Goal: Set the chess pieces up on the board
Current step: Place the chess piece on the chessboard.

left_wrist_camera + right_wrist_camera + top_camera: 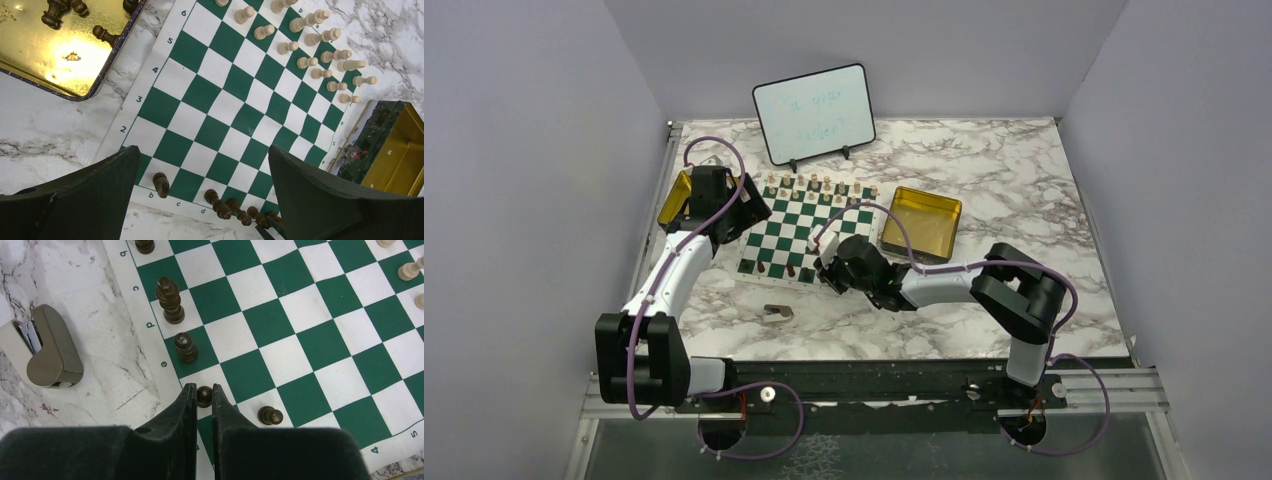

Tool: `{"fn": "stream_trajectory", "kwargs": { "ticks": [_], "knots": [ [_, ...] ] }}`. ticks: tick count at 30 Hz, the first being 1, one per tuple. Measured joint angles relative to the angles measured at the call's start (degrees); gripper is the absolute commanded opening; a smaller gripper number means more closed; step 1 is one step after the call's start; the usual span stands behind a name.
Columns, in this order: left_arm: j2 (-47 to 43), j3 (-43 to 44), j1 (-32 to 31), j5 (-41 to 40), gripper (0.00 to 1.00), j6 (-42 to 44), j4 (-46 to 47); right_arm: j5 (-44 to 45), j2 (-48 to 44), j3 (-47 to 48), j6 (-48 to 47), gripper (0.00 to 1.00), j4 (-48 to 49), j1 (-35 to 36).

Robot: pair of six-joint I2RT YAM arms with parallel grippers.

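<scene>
The small dark brown piece hangs upright inside the borders of the white edge square, so it would stand on that square. My right gripper should open now.
The green and white board [809, 225] lies mid-table. Light tan pieces [320, 55] stand in two rows on its far side. Several dark brown pieces [169, 299] stand along its near edge, also seen in the left wrist view [217, 202]. My right gripper [204, 390] is shut on a small dark brown piece [204, 396] at a white edge square, next to file e; it also shows in the top view [829, 265]. I cannot tell whether the piece touches the board. My left gripper [205, 160] is open and empty, hovering over the board's left side [724, 212].
A gold tin [55, 50] left of the board holds several dark pieces. Another gold tin [921, 222] sits right of the board. A brownish-grey stapler [50, 352] lies on the marble near the board's front edge. A whiteboard [814, 113] stands behind.
</scene>
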Motion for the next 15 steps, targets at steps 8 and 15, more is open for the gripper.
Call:
{"fn": "stream_trajectory", "kwargs": {
  "ticks": [8, 15],
  "knots": [
    [0.0, 0.0, 0.26, 0.04, 0.99, 0.02, 0.0, 0.72, 0.31, 0.0, 0.46, 0.26, 0.02, 0.24],
    [0.0, 0.0, 0.26, 0.46, 0.99, 0.07, 0.0, 1.36, 0.35, 0.0, 1.38, 0.42, -0.04, 0.24]
  ]
}}
